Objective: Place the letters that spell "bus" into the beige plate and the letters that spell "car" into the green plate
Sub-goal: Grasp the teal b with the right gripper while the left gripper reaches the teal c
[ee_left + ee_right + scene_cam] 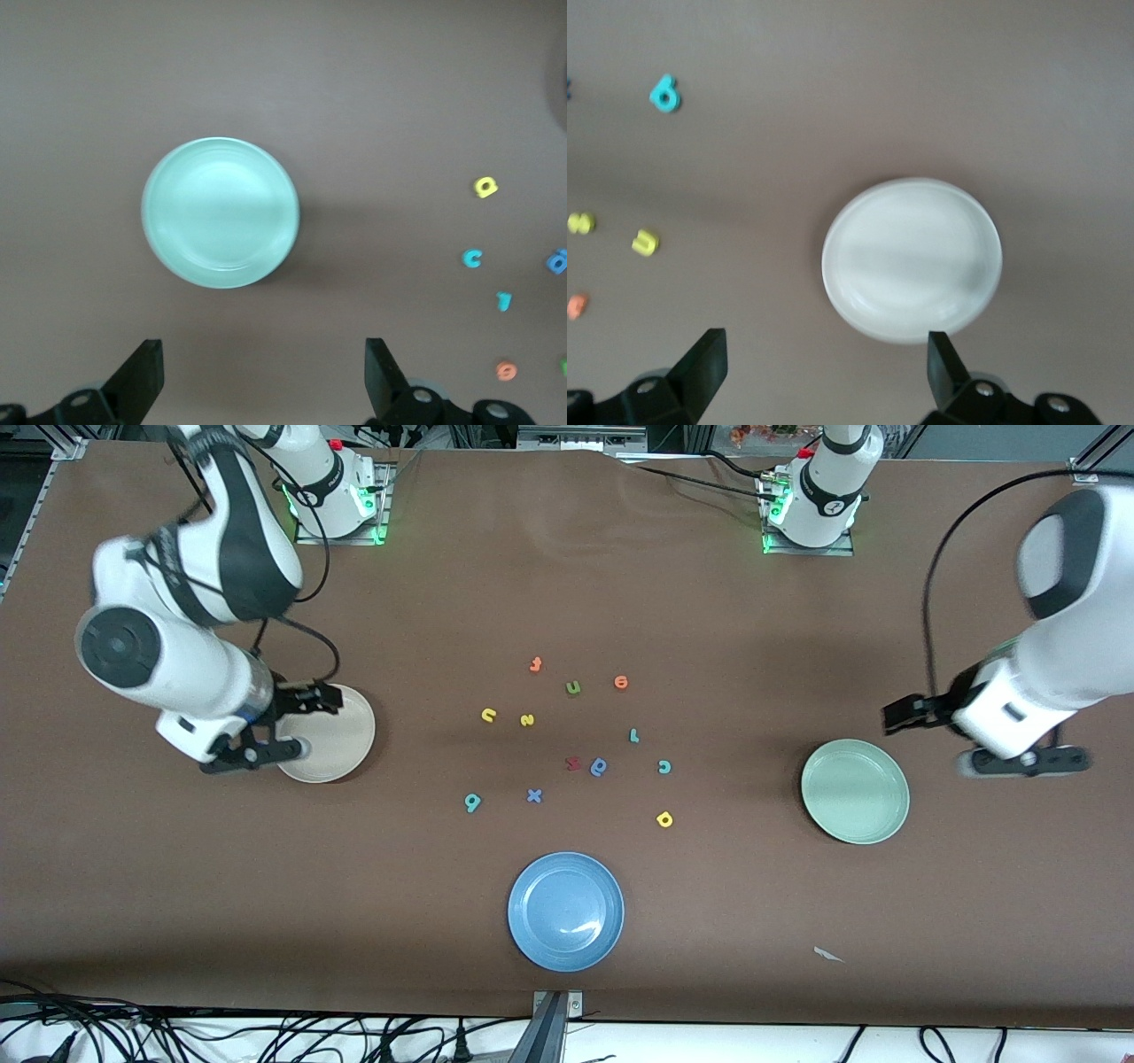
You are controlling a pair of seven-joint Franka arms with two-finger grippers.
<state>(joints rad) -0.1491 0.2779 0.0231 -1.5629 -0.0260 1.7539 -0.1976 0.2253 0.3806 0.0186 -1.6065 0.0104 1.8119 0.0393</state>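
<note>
The right gripper picks up the teal "b" by its round loop (pixel 473 801) next, to get the "bus" letters into the beige plate (pixel 341 735).
The beige plate (pixel 341 735) (pixel 912 258) lies toward the right arm's end, and my right gripper (pixel 310 724) (pixel 824 367) hangs open and empty at its rim. The green plate (pixel 855 790) (pixel 220 212) lies toward the left arm's end, with my left gripper (pixel 923 740) (pixel 264 372) open and empty beside it. Loose in mid-table are the teal "b" (pixel 472 802) (pixel 664 93), yellow "u" (pixel 488 715) (pixel 645 242), yellow "s" (pixel 527 720) (pixel 580 223), teal "c" (pixel 664 766) (pixel 472 258), yellow "a" (pixel 664 819) (pixel 485 187) and teal "r" (pixel 634 735) (pixel 503 301).
A blue plate (pixel 565 911) sits nearest the front camera. Among the letters lie a green "u" (pixel 573 687), an orange "o" (pixel 621 682), an orange "t" (pixel 535 664), a red letter (pixel 573 763), a blue round letter (pixel 599 767) and a blue "x" (pixel 533 795).
</note>
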